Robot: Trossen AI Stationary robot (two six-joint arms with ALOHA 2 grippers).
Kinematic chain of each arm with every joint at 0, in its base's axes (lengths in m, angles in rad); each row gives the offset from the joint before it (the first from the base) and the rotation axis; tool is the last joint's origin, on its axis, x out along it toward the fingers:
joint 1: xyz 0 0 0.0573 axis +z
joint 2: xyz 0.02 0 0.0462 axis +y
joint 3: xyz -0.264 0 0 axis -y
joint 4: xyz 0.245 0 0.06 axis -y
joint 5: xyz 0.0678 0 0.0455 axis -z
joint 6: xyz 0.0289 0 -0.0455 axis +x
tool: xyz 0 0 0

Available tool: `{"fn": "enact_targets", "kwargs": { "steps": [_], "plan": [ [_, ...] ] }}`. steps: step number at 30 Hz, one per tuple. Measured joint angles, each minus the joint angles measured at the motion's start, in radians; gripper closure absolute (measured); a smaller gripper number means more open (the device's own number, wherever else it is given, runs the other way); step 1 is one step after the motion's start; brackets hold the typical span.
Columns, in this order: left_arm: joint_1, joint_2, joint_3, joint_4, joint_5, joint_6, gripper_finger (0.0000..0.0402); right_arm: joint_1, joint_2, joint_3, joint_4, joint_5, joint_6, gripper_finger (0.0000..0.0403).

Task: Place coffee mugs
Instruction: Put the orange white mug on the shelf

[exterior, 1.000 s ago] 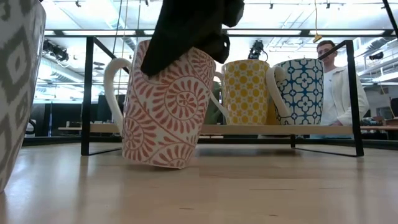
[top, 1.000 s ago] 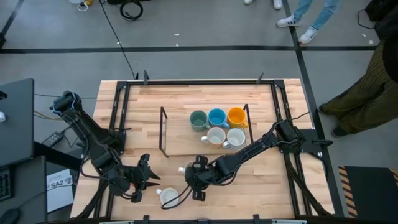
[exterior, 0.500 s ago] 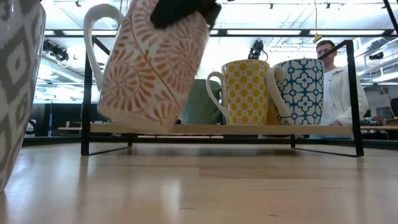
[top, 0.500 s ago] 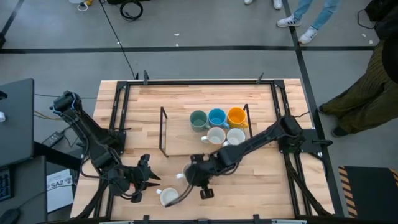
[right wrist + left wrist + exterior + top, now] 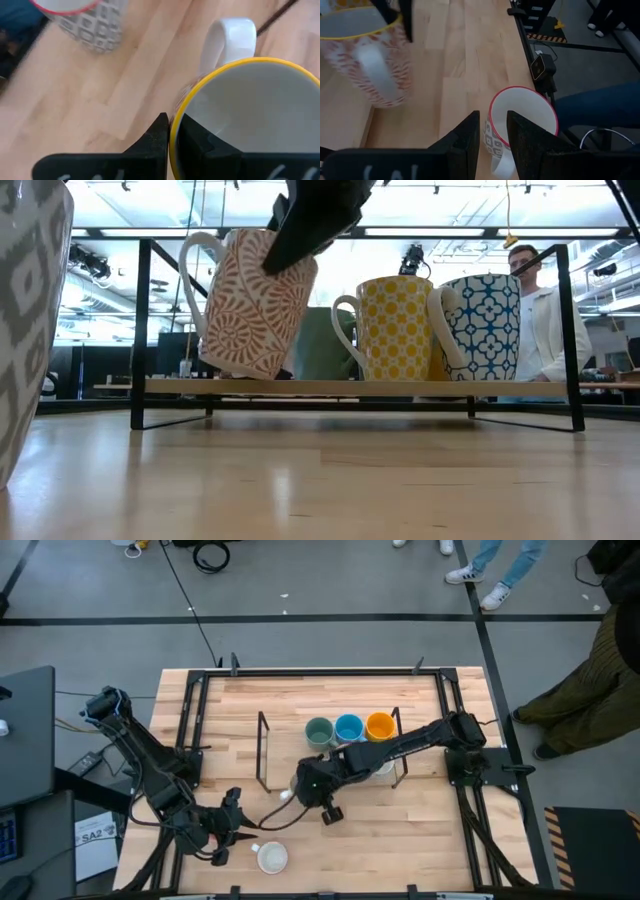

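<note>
I need to keep holding the yellow-rimmed mug (image 5: 290, 790) with my right gripper and should move it about 8 cm across, toward the green mug (image 5: 318, 732), before letting go. It hangs short of the spot beside the green mug.
My right gripper (image 5: 308, 784) is shut on a white mug with a pink pattern and a yellow rim (image 5: 255, 305), which hangs in the air by the near edge of the black-framed wooden rack (image 5: 262, 755). In the high view the gripper hides most of this mug. On the rack stand a green mug (image 5: 318, 732), a blue one (image 5: 348, 727), an orange one (image 5: 380, 726) and two white ones, one (image 5: 381, 762) patterned yellow and one blue. A grey-patterned mug with a red rim (image 5: 270, 857) stands on its base near the table's near edge. My left gripper (image 5: 238, 825) waits open just left of it. My right gripper pinches the pink mug's yellow rim (image 5: 173, 127), one finger (image 5: 160, 134) outside the wall and one (image 5: 194, 137) inside the cup. The fingers come from above, pointing down. The mug is lifted clear and tilted, its white handle (image 5: 230, 40) on the side away from the fingers.
The rack's black posts (image 5: 140, 330) and top bar frame the shelf. Black rails run along the table's left and right sides (image 5: 188, 720). Bare wood lies between the rack and the near edge. A person (image 5: 535, 305) stands beyond the table, and others stand on the floor (image 5: 500, 570).
My right gripper has lifted the pink mug off the table and carried it up and toward the far edge, to the rack. The mug hangs tilted throughout and is now farther from the grey mug.
</note>
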Motion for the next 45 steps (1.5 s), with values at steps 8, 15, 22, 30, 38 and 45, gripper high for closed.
{"fn": "enact_targets", "kwargs": {
  "steps": [8,15,22,30,38,45],
  "plan": [
    [0.0,0.0,0.0,0.0,-0.005,0.0,0.0299,-0.062,0.0,0.001,-0.003,-0.003,-0.085,0.0369],
    [0.0,0.0,0.0,0.0,-0.009,0.0,0.0299,-0.091,-0.004,0.001,-0.02,0.007,-0.143,0.0369],
    [0.0,0.0,0.0,-0.006,-0.01,0.001,0.0299,-0.114,-0.011,0.049,-0.138,0.004,-0.147,0.0369],
    [0.0,0.0,0.0,-0.007,-0.016,0.004,0.0299,-0.128,-0.014,0.06,-0.203,0.01,-0.149,0.0368],
    [0.0,0.0,0.0,-0.007,-0.016,0.011,0.0299,-0.122,-0.014,0.06,-0.224,0.026,-0.149,0.0367],
    [0.0,0.0,0.0,-0.007,-0.016,0.011,0.0299,-0.094,-0.014,0.06,-0.253,-0.014,-0.141,0.0367]
  ]
}}
